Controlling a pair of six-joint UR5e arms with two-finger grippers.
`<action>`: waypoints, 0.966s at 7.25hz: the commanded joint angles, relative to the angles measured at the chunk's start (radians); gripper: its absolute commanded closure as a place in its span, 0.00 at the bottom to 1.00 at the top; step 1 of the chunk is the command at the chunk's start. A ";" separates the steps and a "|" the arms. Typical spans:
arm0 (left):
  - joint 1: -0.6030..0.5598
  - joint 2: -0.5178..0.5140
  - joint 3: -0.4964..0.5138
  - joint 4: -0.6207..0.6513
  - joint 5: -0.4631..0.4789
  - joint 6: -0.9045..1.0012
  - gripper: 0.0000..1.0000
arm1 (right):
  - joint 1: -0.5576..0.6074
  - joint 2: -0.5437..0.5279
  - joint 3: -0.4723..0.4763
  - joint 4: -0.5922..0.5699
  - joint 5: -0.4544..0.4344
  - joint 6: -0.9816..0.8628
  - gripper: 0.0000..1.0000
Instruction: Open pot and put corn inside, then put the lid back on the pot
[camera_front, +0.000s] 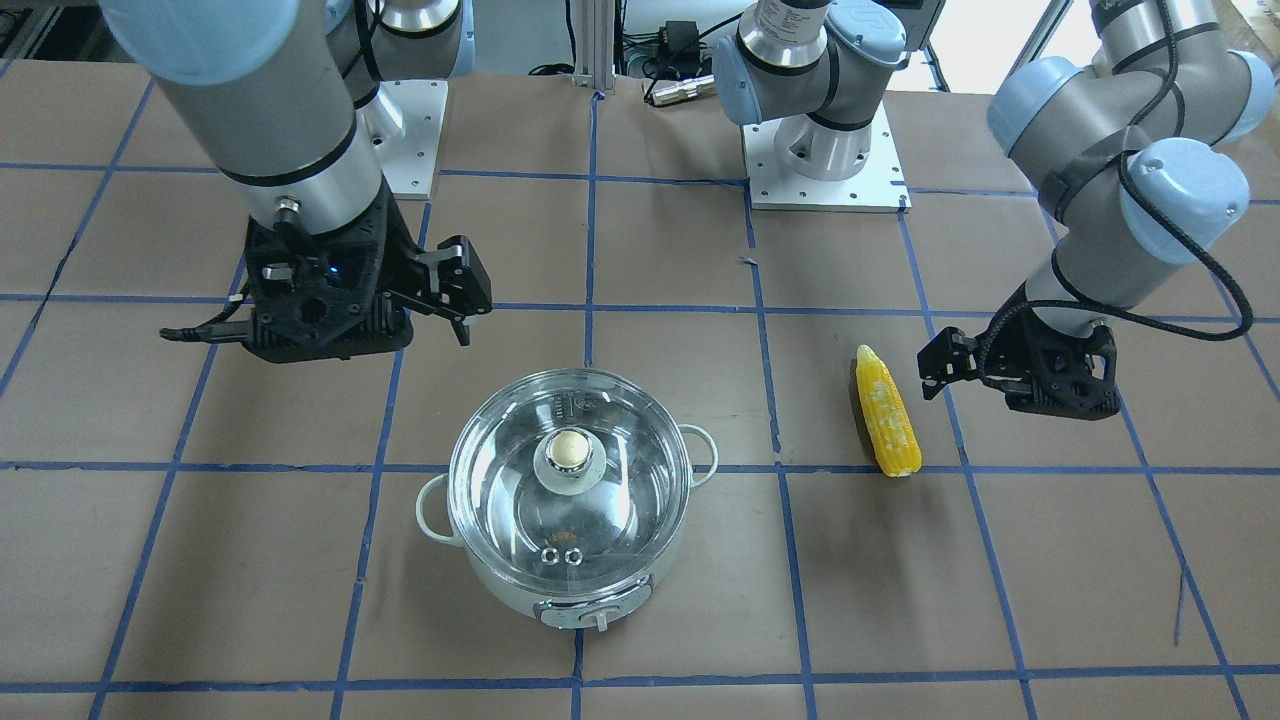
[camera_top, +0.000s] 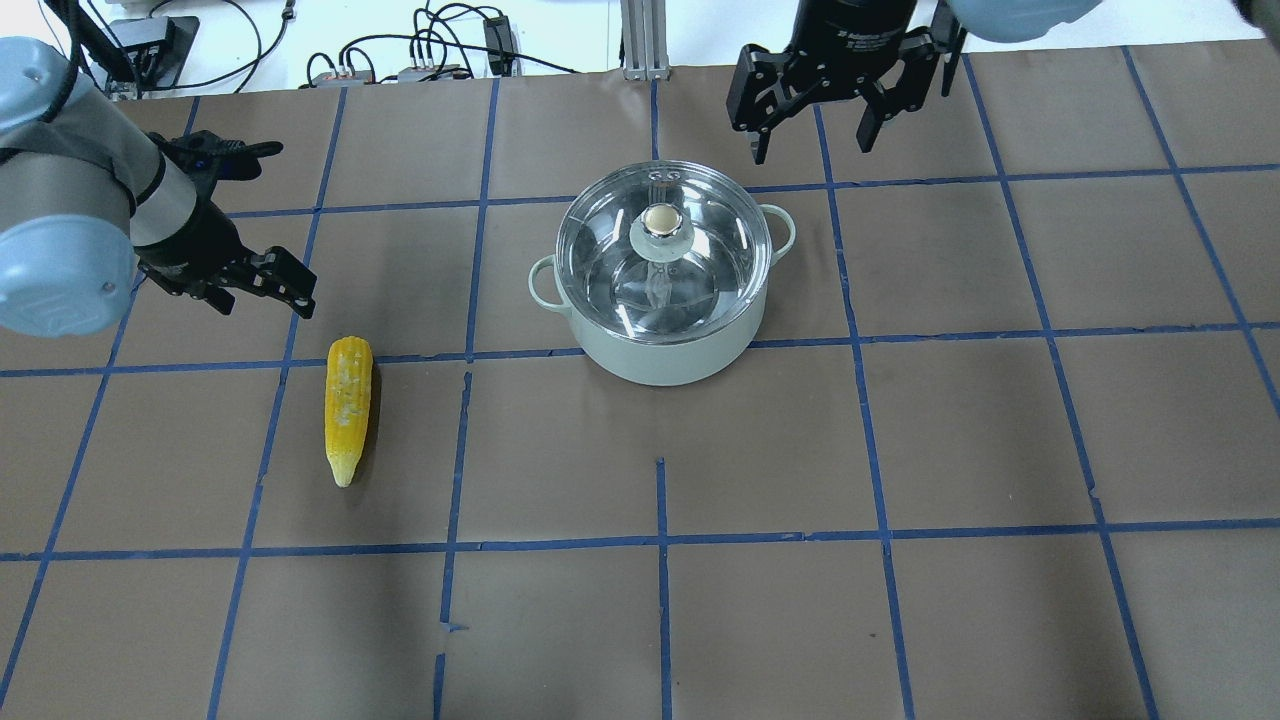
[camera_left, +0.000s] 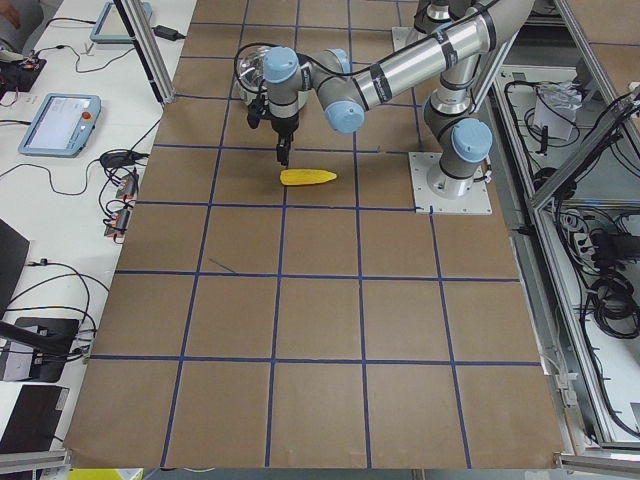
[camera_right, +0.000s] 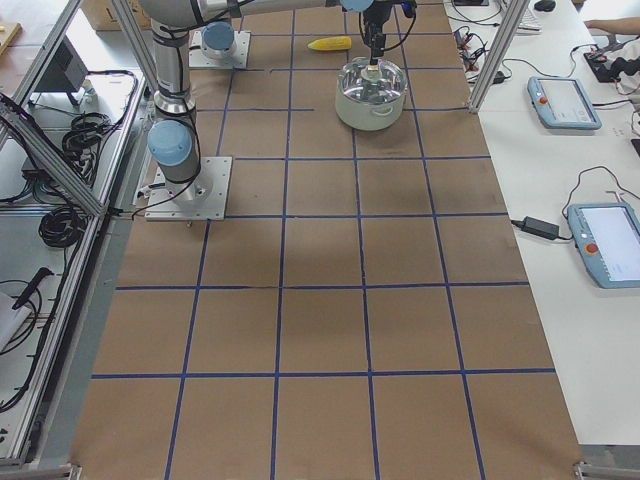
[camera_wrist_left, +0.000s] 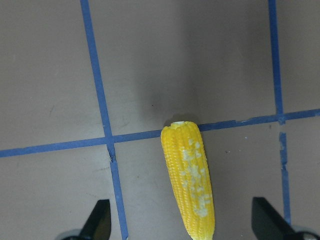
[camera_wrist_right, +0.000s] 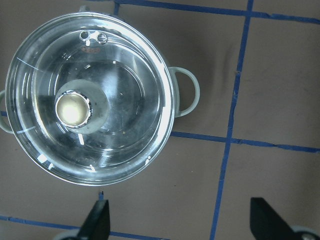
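Observation:
My right gripper grabs the glass lid by its beige knob (camera_front: 569, 449) next, to open the pot for the corn (camera_front: 887, 412).
The pale mint pot (camera_top: 660, 350) stands mid-table with the clear glass lid (camera_top: 700, 280) shut on it, beige knob (camera_top: 661, 217) up. It also shows in the front view (camera_front: 560, 590) and the right wrist view, lid (camera_wrist_right: 125, 90) in the upper left. The yellow corn (camera_top: 347, 400) lies flat on the table on the robot's left, tapered end towards the robot. My left gripper (camera_top: 265, 300) hovers open above the corn's blunt end; the left wrist view shows the corn (camera_wrist_left: 190, 180) between its spread fingers. My right gripper (camera_top: 813, 140) hangs open and empty beyond the pot.
Brown paper with a blue tape grid (camera_top: 660, 540) covers the table. Two arm base plates (camera_front: 825, 170) sit at the robot's side. Cables and small boxes (camera_top: 420, 60) lie along the far edge. Tablets (camera_right: 565, 100) rest on a side bench.

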 joint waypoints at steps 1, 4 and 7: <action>0.071 -0.048 -0.036 0.067 -0.003 0.067 0.00 | 0.063 0.086 -0.021 -0.056 -0.011 0.053 0.00; 0.061 -0.064 -0.034 0.082 0.000 -0.083 0.00 | 0.157 0.187 -0.091 -0.075 -0.064 0.111 0.00; -0.115 -0.083 -0.025 0.099 0.053 -0.393 0.00 | 0.181 0.243 -0.071 -0.144 -0.138 0.135 0.00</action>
